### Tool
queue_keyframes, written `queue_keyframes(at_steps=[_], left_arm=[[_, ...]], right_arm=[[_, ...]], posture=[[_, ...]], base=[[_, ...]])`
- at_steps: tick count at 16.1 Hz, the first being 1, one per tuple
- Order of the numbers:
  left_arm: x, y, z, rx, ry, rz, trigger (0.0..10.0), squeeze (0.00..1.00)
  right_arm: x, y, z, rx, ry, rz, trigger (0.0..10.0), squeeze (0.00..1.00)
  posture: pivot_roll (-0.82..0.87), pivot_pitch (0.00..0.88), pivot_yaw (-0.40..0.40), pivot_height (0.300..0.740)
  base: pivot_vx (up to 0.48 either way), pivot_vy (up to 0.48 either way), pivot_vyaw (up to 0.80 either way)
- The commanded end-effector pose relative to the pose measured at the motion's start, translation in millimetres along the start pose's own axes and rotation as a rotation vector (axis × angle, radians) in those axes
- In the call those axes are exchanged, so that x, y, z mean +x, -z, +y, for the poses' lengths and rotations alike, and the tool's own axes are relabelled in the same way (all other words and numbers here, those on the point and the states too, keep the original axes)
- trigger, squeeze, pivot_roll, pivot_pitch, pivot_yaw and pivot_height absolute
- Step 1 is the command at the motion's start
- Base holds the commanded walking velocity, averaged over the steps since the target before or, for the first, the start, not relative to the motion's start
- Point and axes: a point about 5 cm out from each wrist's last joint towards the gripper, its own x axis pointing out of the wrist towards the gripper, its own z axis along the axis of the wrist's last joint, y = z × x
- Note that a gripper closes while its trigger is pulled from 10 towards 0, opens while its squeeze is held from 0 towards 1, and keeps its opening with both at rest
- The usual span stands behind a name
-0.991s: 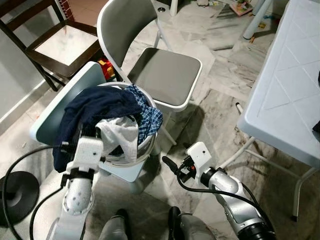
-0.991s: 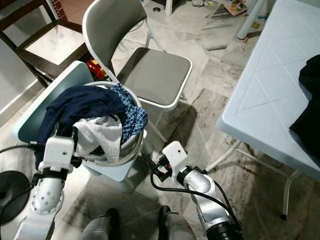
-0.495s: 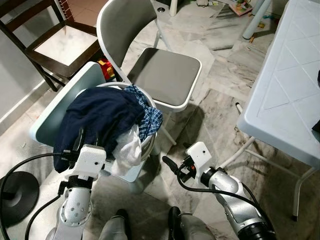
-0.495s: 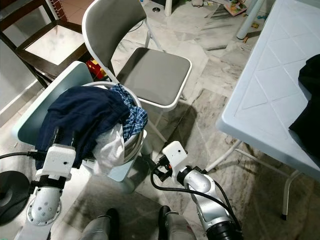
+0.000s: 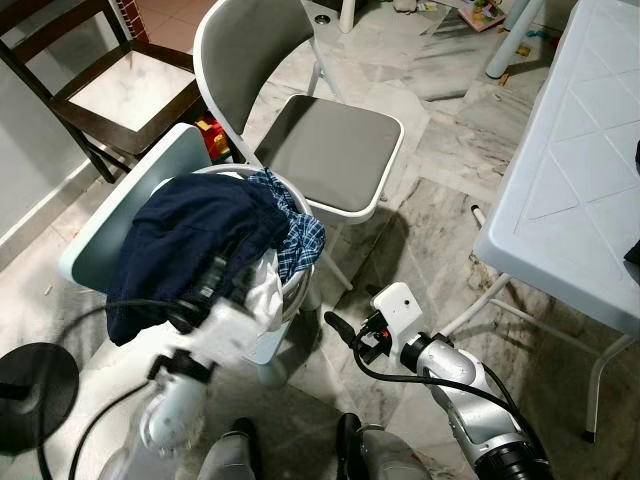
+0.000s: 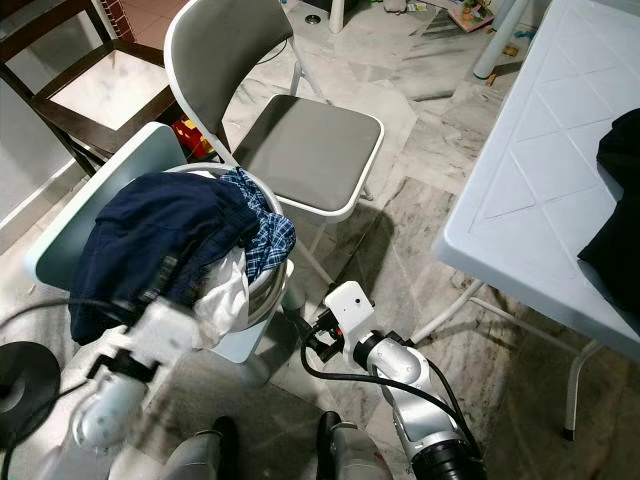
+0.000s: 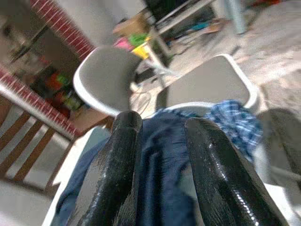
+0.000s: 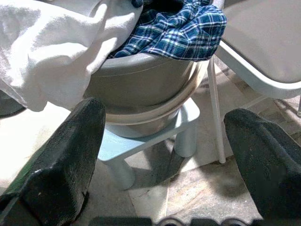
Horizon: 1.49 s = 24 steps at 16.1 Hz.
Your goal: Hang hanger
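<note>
The navy garment lies loose over the basket, so my left gripper should next pinch it by the raised fold on top of the heap.
A grey laundry basket stands on a pale blue stool. It is heaped with a navy garment, a blue plaid cloth and a white cloth that hangs over the front rim. My left gripper is blurred at the basket's front, beside the white cloth. In the left wrist view its fingers stand slightly apart with the navy garment behind them. My right gripper hovers low to the right of the stool, open and empty, facing the basket wall.
A grey folding chair stands just behind the basket. A dark wooden chair is at the far left, and a white table on the right carries a black garment. A black round base sits on the marble floor at left.
The navy garment now lies over much of the white cloth; my left arm swung rightward and is now blurred. The right arm has stayed put.
</note>
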Motion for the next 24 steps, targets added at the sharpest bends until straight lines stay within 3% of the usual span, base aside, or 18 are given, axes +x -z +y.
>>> queue_keyframes(at_steps=[1,4,6,7,12,14,19,20,24], left_arm=[[-8.6,0,-9.3,0.038,0.078,-0.014,10.0,0.00],[-20.0,5,-13.1,0.007,0.114,0.021,10.0,0.00],[-28.1,14,-12.5,-0.054,0.080,0.106,10.0,0.00],[-36.4,22,-13.9,-0.123,0.045,0.180,10.0,0.00],[-49.9,45,-13.9,-0.201,-0.057,0.312,10.0,0.00],[-48.7,49,-12.8,-0.188,-0.064,0.318,10.0,0.00],[-23.3,53,-4.7,-0.157,-0.082,0.270,10.0,0.00],[-21.5,52,-4.2,-0.165,-0.086,0.265,10.0,1.00],[-16.8,45,-8.9,-0.174,-0.070,0.235,10.0,1.00]], right_arm=[[-3.3,9,3.6,0.011,-0.003,0.025,10.0,0.00],[-4.3,11,4.4,0.014,-0.002,0.030,10.0,0.00],[-4.2,11,4.6,0.013,-0.003,0.033,10.0,0.00],[-3.8,11,4.3,0.013,-0.003,0.034,10.0,0.00],[-1.9,10,5.6,0.014,-0.009,0.033,10.0,0.00],[-1.6,10,6.0,0.015,-0.009,0.033,10.0,0.00],[-1.6,10,5.2,0.016,0.001,0.032,10.0,0.00],[-1.8,10,5.0,0.017,0.003,0.031,10.0,0.00],[-1.9,11,5.9,0.020,0.009,0.029,10.0,0.00]], posture=[[0.04,0.291,-0.030,0.740],[0.04,0.292,-0.029,0.740],[0.04,0.294,-0.029,0.740],[0.05,0.296,-0.029,0.740],[0.05,0.302,-0.030,0.740],[0.05,0.302,-0.028,0.740],[0.04,0.297,-0.022,0.740],[0.04,0.297,-0.022,0.740],[0.04,0.296,-0.014,0.740]], base=[[0.000,0.000,0.00],[0.000,0.000,0.00],[0.000,0.000,0.00],[0.000,0.000,0.00],[0.000,0.000,0.00],[0.000,0.000,0.00],[0.000,0.000,0.00],[0.000,0.000,0.00],[0.000,0.000,0.00]])
